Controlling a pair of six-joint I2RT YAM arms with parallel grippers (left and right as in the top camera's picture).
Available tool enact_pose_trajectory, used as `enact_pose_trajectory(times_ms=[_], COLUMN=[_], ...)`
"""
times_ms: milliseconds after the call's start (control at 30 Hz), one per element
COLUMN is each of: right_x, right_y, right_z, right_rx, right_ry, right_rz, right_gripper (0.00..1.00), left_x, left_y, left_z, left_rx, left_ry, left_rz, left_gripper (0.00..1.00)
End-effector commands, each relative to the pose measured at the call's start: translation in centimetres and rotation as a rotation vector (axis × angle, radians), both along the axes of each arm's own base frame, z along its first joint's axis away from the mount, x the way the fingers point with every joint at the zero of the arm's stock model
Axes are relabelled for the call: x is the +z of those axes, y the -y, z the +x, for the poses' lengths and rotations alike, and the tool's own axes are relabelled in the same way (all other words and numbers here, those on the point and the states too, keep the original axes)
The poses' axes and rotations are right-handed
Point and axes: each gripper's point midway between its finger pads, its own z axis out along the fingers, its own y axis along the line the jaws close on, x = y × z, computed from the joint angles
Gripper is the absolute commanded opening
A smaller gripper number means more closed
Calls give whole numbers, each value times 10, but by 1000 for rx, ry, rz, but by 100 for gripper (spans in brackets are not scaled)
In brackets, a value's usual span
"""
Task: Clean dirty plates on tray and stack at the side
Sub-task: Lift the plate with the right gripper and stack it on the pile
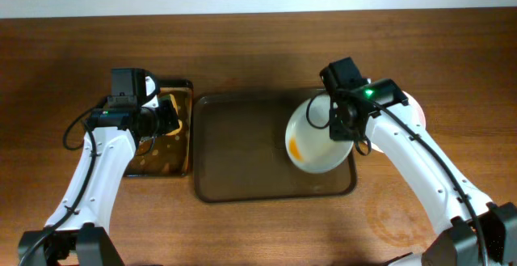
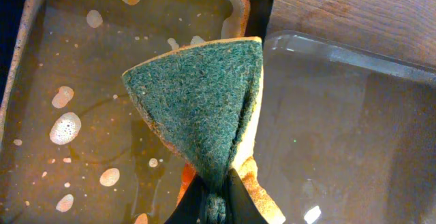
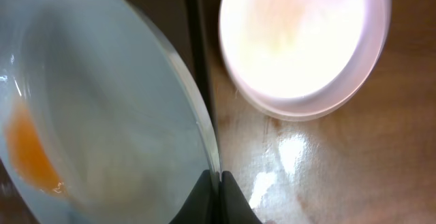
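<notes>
An orange smear (image 1: 296,149) remains on the plate away from the sponge, but lowering the sponge about 8 cm into the small black tray should come next, and it is too early to open my left gripper.
My right gripper (image 1: 346,128) is shut on the rim of a white plate (image 1: 315,137) with an orange smear, holding it tilted over the right part of the brown tray (image 1: 242,153). In the right wrist view the plate (image 3: 102,101) fills the left side, pinched between the fingers (image 3: 219,183). A clean white plate (image 3: 306,40) lies on the table to the right of the tray. My left gripper (image 2: 214,190) is shut on a green and yellow sponge (image 2: 201,101), held over the small basin of soapy water (image 2: 82,101) left of the tray.
The basin (image 1: 166,137) stands against the tray's left edge. The clean plate (image 1: 416,112) sits partly under my right arm. Wooden table lies all around.
</notes>
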Motion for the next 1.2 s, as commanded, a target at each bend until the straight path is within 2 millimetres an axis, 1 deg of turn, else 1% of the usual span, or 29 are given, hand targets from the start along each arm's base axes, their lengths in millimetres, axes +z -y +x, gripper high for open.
enact_pose_trajectory(times_ms=[0, 33, 67, 133, 200, 233, 267, 300, 367, 433, 467, 500, 533, 567, 600, 633, 700, 767, 833, 900, 967, 1000, 1033, 1100, 1133, 1167], right_x=[27, 20, 14, 9, 9, 10, 12, 17, 22, 26, 30, 37, 48, 56, 70, 79, 99, 107, 108, 105, 85, 71, 63, 46, 34, 26], right_y=[-3, -3, 2, 11, 14, 16, 19, 19, 18, 22, 27, 31, 34, 34, 29, 23, 11, -6, -17, -17, -14, -5, 4, 35, 58, 77], right_z=[17, 2, -14, -45, -52, -48, -40, -16, -1, 1, 2, 4, 7, 9, 13, 15, 17, 18, 18, 18, 20, 21, 21, 21, 20, 19], right_rx=[-14, 9, 10, 11, 10, 8, 3, -6, -4, -1, -1, -13, -19, -18, 1, 18, 54, 140, 180, 146, 86, 22, -23, -152, -244, -321], right_ry=[101, 23, -54, -185, -216, -200, -163, -54, 14, 30, 47, 81, 134, 174, 239, 282, 371, 391, 399, 416, 373, 327, 297, 213, 152, 115], right_rz=[6, 7, -14, -46, -60, -70, -91, -106, -117, -157, -210, -273, -362, -418, -502, -549, -653, -707, -705, -668, -517, -416, -361, -222, -107, -10], right_gripper=[4, 4, 4, 4, 4, 4, 4, 4, 4, 4, 4, 4, 4, 4, 4, 4, 4, 4, 4, 4, 4, 4, 4, 4, 4, 4], left_x=[2, 0, 0, 0, 0, 0, 0, 0, 0, -1, -1, -1, -1, -2, -4, -6, -12, -20, -28, -29, -29, -29, -29, -29, -29, -29], left_y=[-2, -2, -2, -2, -2, -2, -2, -2, -3, -11, -11, -11, -11, -11, -11, -11, -11, -11, -11, -11, -11, -11, -11, -11, -11, -11], left_z=[-2, -4, -4, -4, -4, -4, -4, -4, -4, -4, -4, -4, -3, -3, -3, -3, -3, -3, -4, -4, -4, -4, -4, -4, -4, -4], left_rx=[-11, -11, -11, -11, -11, -11, -11, -11, -9, 11, -2, -27, -67, -109, -161, -190, -211, -213, -215, -216, -215, -215, -215, -215, -215, -215], left_ry=[11, 4, 3, 3, 3, 3, 3, 3, 3, 0, 3, 7, 13, 15, 15, 11, -1, -23, -46, -50, -51, -51, -51, -51, -50, -51], left_rz=[12, 12, 12, 12, 12, 12, 12, 12, 16, 57, 66, 79, 99, 121, 146, 159, 167, 164, 161, 160, 161, 161, 161, 161, 161, 161], left_gripper=[0, 0, 0, 0, 0, 0, 0, 0, 0, 0, 0, 0, 0, 0, 0, 0, 0, 0, 0, 0, 0, 0, 0, 0, 0, 0])
